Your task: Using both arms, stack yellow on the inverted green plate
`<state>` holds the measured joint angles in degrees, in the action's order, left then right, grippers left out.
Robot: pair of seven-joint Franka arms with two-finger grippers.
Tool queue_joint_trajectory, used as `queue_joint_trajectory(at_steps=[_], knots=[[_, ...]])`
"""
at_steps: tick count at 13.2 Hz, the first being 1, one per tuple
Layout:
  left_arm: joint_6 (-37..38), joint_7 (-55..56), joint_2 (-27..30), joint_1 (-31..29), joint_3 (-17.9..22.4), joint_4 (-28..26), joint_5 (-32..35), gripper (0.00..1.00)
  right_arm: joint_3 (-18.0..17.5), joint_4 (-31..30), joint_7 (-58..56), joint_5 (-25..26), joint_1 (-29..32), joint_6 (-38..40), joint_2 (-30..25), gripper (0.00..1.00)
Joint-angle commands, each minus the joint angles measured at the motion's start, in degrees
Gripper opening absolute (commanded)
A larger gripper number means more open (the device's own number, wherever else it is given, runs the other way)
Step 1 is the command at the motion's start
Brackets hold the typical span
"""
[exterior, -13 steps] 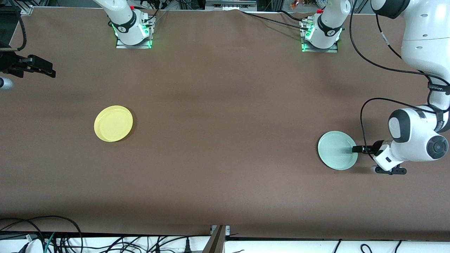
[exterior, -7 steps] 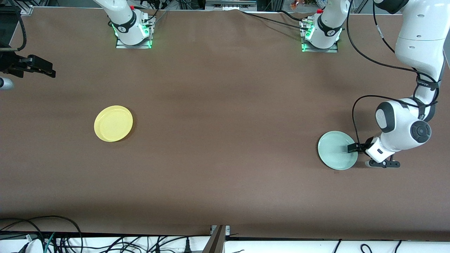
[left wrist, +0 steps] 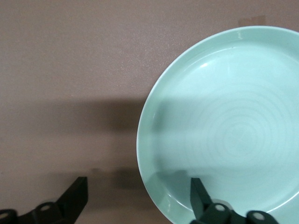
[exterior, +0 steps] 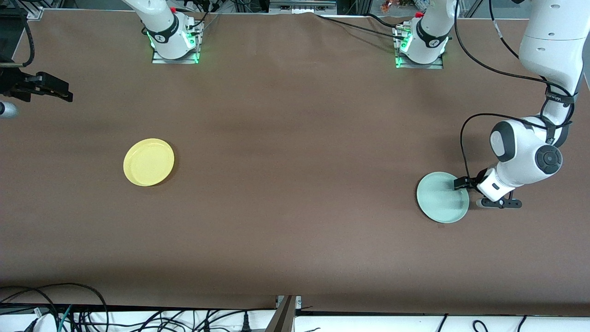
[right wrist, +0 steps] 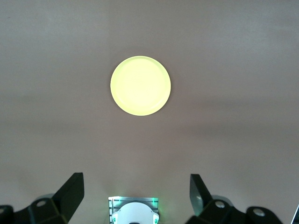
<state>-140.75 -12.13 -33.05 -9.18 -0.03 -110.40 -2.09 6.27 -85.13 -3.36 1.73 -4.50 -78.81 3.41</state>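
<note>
My left gripper's fingers are low on both sides of the green plate's rim point(left wrist: 145, 182). They would hold the plate's rim if they closed now, so it is time to close.
The yellow plate point(exterior: 149, 162) point(right wrist: 140, 86) lies flat on the brown table toward the right arm's end. The green plate point(exterior: 440, 198) point(left wrist: 233, 126) lies flat toward the left arm's end, hollow side up as far as I can tell. My left gripper point(exterior: 461, 186) point(left wrist: 138, 198) is low at the green plate's rim, on the side toward the left arm's end of the table. It is open and straddles the rim, with one finger point(left wrist: 201, 198) over the plate's inside and the other point(left wrist: 74, 198) over bare table. My right gripper point(exterior: 64, 94) point(right wrist: 135, 196) waits open, high above the table.
Both arm bases point(exterior: 174, 44) point(exterior: 420, 46) stand along the table edge farthest from the front camera. Loose cables point(exterior: 69, 309) lie off the table's nearest edge. Bare brown tabletop point(exterior: 295, 175) stretches between the two plates.
The left arm has swung and its gripper has shifted a little along the green plate's rim toward the bases. Both plates and the right arm have stayed put.
</note>
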Motion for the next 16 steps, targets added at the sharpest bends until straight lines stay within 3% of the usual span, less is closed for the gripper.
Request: queue_joint_trajectory(at_steps=[1,6,8,12,14,16], knots=[[-1.0,-1.1,1.4,0.0,0.0,-1.7,1.6,0.57,-0.1,0.0,-0.5,-1.0,0.7,-0.3,-0.2,1.0],[-0.5,-0.4,1.4,0.0,0.0,-1.4,1.8,0.11,-0.1,0.0,-0.6,-1.0,0.7,-0.3,-0.2,1.0],[-0.4,-0.3,1.4,0.0,0.0,-1.3,1.8,0.03,-0.1,0.0,-0.5,-1.0,0.7,-0.3,-0.2,1.0],[-0.2,-1.0,1.7,0.0,0.1,-1.2,2.3,0.0,-0.1,0.0,-0.5,-1.0,0.7,-0.3,-0.3,1.0],[1.0,-0.7,2.8,0.1,0.0,-0.2,6.3,0.0,-0.1,0.0,-0.5,-1.0,0.7,-0.3,-0.2,1.0],[8.3,-0.4,5.7,1.0,-0.6,2.5,7.1,0.0,-0.1,0.0,-0.5,-1.1,0.7,-0.3,-0.2,1.0]])
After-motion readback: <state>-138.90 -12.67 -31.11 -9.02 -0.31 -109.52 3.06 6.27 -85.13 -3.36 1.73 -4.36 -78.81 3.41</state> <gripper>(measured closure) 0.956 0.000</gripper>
